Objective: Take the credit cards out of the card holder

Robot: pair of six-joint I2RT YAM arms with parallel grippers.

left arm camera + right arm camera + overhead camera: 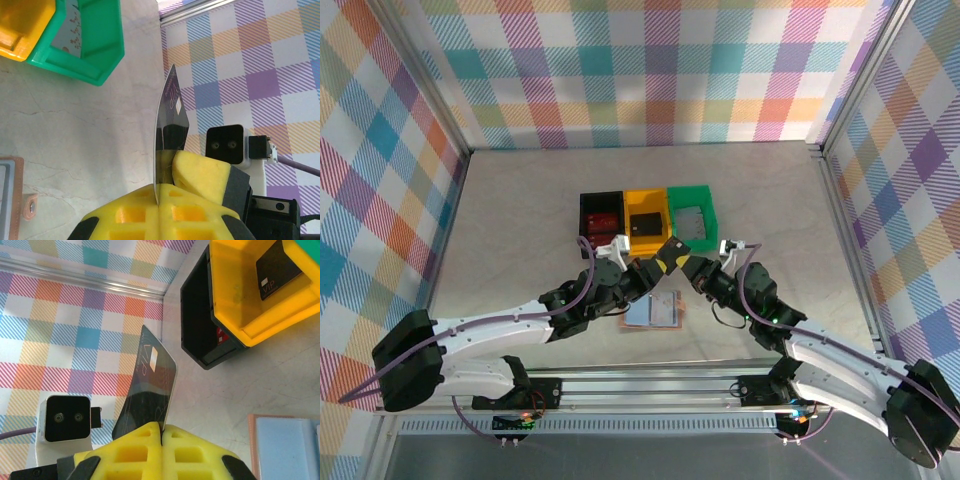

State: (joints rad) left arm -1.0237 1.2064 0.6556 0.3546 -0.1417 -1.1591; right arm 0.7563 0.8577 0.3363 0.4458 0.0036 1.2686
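Observation:
My right gripper should open now, because the fingers of my left gripper pinch the end of the card and the card would stay there.
A dark credit card (672, 248) marked VIP hangs above the table between both arms. My left gripper (159, 192) is shut on one end of this card (172, 105), seen at a slant. My right gripper (161, 429) is shut on the same card (150, 385) from the other side, and one of its yellow fingers (200, 172) shows beside the card in the left wrist view. The two grippers (665, 258) (686, 266) meet just in front of the bins. The tan card holder (652, 310) lies open on the table below them, its pale blue inside facing up (285, 445).
Three bins stand in a row behind the grippers: black (600, 215), yellow (646, 222) with a black card (277, 267) in it, and green (692, 212) with a grey card. Checkered walls enclose the table.

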